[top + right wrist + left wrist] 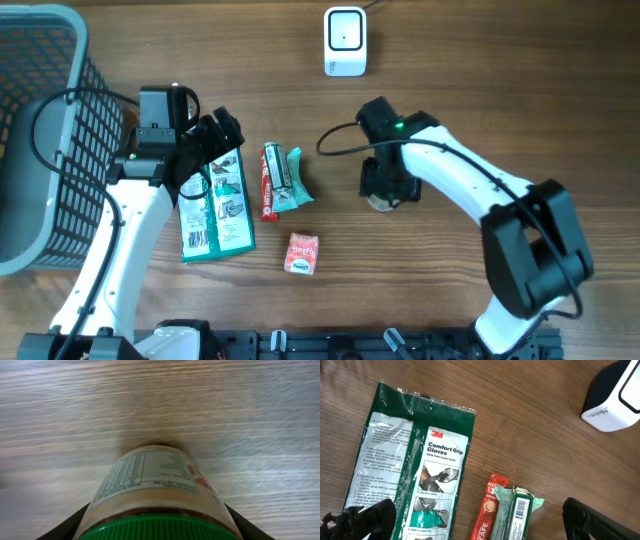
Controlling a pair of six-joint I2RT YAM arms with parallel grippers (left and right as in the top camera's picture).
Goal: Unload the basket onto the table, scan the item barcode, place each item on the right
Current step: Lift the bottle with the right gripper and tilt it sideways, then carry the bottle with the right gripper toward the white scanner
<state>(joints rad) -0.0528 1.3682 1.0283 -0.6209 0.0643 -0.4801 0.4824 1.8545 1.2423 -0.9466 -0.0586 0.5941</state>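
Note:
The robot's right gripper is pressing its fingers on both sides of the jar [156, 482], so the jar would come up off the wood if the robot lifted now.
A jar [150, 480] with a green lid and a pale nutrition label lies between my right gripper's [157, 522] fingers, which press against both of its sides just above the wood. From overhead the right gripper [385, 185] covers most of the jar [382, 204], right of centre. The white barcode scanner [345, 40] stands at the far edge, and it shows again [615, 400] in the left wrist view. My left gripper [480, 522] hangs open and holds nothing, above a green glove packet [415, 465] and a green pack [517, 515] with a barcode.
A red coffee sachet [269, 182] lies against the green pack [290, 180]. The glove packet [215, 210] lies under the left gripper [205, 150]. A small red and white packet [302, 253] sits nearer the front edge. A grey mesh basket [40, 140] fills the far left.

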